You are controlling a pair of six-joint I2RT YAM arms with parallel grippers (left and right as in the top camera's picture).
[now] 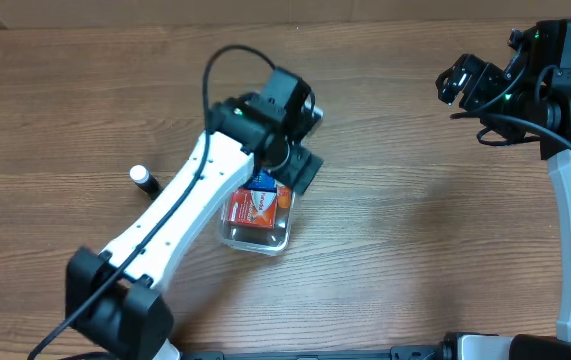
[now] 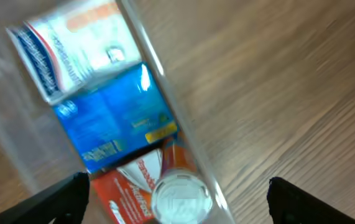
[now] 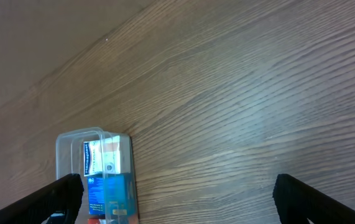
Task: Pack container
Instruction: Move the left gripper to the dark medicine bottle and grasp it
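Note:
The left gripper will next hold the small dark bottle by its white cap (image 1: 139, 173), so the bottle's body stays free to be packed beside the red box (image 1: 250, 208).
The container (image 1: 265, 244) is a clear plastic bin at the table's middle, partly under my left arm. It holds a red box (image 1: 250, 208) and a blue box (image 1: 264, 181). In the left wrist view the container's wall (image 2: 165, 93) runs diagonally. Inside it lie a white box (image 2: 71, 43), the blue box (image 2: 112, 121), the red box (image 2: 130, 186) and an orange bottle with a white cap (image 2: 180, 199). My left gripper (image 1: 287, 160) is open just above the orange bottle in the container, its fingers (image 2: 177, 208) wide apart and touching nothing. My right gripper (image 1: 460, 82) is open and empty at the far right, with the container (image 3: 96, 171) at its view's lower left.
A small dark bottle with a white cap (image 1: 143, 180) stands on the wooden table (image 1: 405, 230) left of my left arm. A pale wall edge runs along the table's far side.

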